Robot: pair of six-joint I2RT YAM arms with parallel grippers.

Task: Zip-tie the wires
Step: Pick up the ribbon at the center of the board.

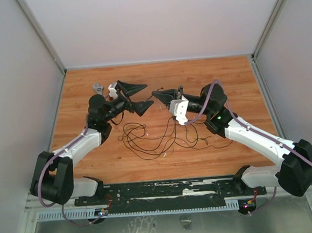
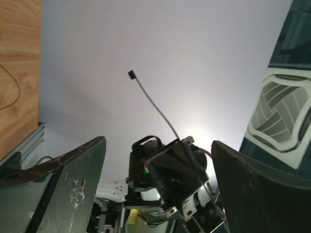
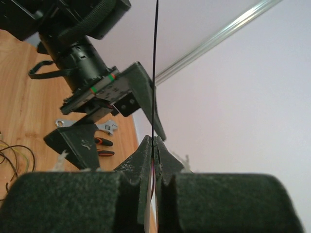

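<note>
The square head of the zip tie has to stay free to zip-tie the wires, so the left gripper will next grab the zip tie's strip point(image 2: 138, 82) close behind that head.
My right gripper point(image 1: 157, 93) is shut on the zip tie point(image 3: 155, 73), a thin black strip that rises straight out of its closed fingertips point(image 3: 146, 150) in the right wrist view. My left gripper point(image 1: 146, 93) is open and faces the right one, tip to tip, above the table. In the left wrist view the zip tie point(image 2: 154, 103) sticks up from the right gripper point(image 2: 180, 165), its small square head free between my open left fingers point(image 2: 73, 179). The wires point(image 1: 157, 135) lie in loose loops on the wooden table point(image 1: 94, 154), below and in front of both grippers.
A wrench point(image 1: 98, 88) lies at the back left of the table, behind the left gripper. In the right wrist view the wrench point(image 3: 109, 127) and orange-handled pliers point(image 3: 103, 146) lie side by side. White walls enclose the table on three sides.
</note>
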